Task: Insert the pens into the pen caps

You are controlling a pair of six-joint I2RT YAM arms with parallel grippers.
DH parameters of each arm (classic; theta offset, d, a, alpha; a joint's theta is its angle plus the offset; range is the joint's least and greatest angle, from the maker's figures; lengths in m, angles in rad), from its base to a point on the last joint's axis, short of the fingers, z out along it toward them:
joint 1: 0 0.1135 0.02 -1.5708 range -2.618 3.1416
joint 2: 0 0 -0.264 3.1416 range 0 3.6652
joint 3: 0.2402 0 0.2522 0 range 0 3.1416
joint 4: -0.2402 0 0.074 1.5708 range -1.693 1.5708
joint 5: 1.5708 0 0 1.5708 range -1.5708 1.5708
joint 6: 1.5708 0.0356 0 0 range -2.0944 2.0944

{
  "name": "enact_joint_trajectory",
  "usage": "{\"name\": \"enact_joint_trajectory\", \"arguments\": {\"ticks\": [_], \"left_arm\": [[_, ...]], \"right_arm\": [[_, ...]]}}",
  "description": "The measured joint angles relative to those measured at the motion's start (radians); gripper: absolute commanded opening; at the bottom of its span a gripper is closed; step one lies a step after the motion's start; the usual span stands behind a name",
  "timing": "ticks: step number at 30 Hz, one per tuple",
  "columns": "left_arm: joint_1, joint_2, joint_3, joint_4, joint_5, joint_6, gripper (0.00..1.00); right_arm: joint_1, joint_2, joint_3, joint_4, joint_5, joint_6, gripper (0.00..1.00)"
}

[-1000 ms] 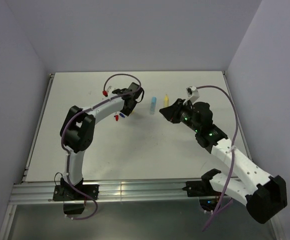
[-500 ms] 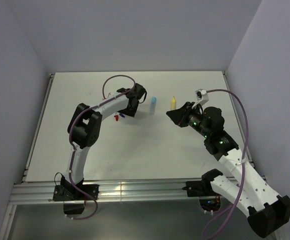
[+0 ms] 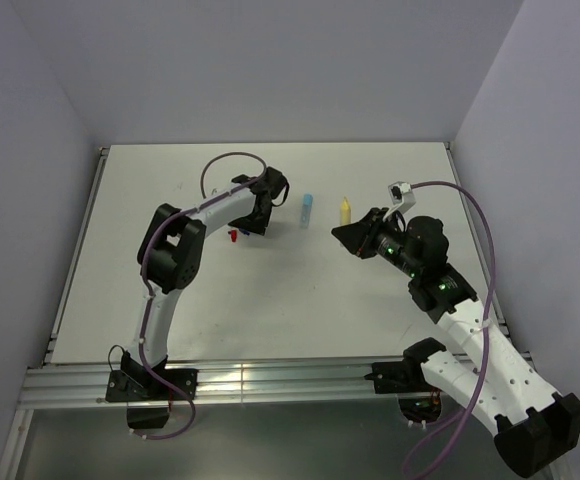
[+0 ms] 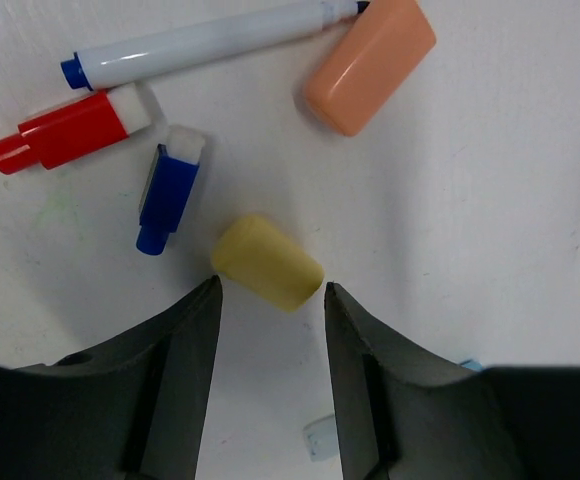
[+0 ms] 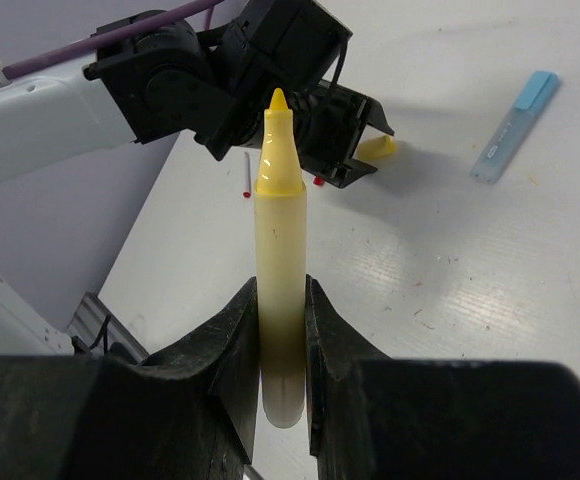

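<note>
The cap would stay on the tabletop if I lifted my left gripper now, because the fingers of my left gripper are apart around the end of the yellow pen cap [image 4: 267, 263].
My left gripper [image 4: 270, 298] is open, low over the table, its jaws on either side of the near end of a yellow pen cap [image 4: 267, 263] without touching it. Beyond it lie a dark blue cap [image 4: 169, 188], a red cap [image 4: 65, 130], an orange cap [image 4: 370, 65] and a thin white pen [image 4: 210, 40] with a blue tip. My right gripper [image 5: 282, 330] is shut on a yellow pen [image 5: 280, 240], tip pointing up. A light blue pen [image 5: 515, 125] lies on the table between the arms [image 3: 307, 208].
The white table [image 3: 270, 300] is walled at the back and both sides. The left arm's purple cable [image 3: 220, 165] loops above the caps. The yellow cap also shows in the right wrist view [image 5: 380, 148].
My right gripper has carried the yellow pen to the right, away from the light blue pen. My left wrist has shifted and turned slightly over the caps, still open.
</note>
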Motion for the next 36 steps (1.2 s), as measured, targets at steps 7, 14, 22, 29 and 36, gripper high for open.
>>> {"name": "enact_joint_trajectory", "arguments": {"ticks": [7, 14, 22, 29, 36], "left_arm": [[0.018, 0.012, 0.02, -0.01, 0.001, 0.003, 0.49], [0.031, 0.034, 0.055, -0.031, 0.005, 0.027, 0.45], [0.046, 0.046, 0.074, -0.037, 0.037, 0.114, 0.39], [0.071, 0.08, 0.127, -0.039, 0.087, 0.248, 0.35], [0.075, 0.078, 0.118, -0.009, 0.1, 0.336, 0.0]], "right_arm": [[-0.01, 0.0, 0.0, 0.005, -0.016, 0.0, 0.0], [-0.017, 0.007, 0.0, 0.006, -0.04, 0.0, 0.0], [-0.025, 0.022, -0.001, 0.006, -0.065, 0.0, 0.0], [-0.044, 0.039, -0.006, 0.011, -0.098, 0.003, 0.0], [-0.071, 0.069, -0.012, 0.015, -0.151, 0.009, 0.0]]}}
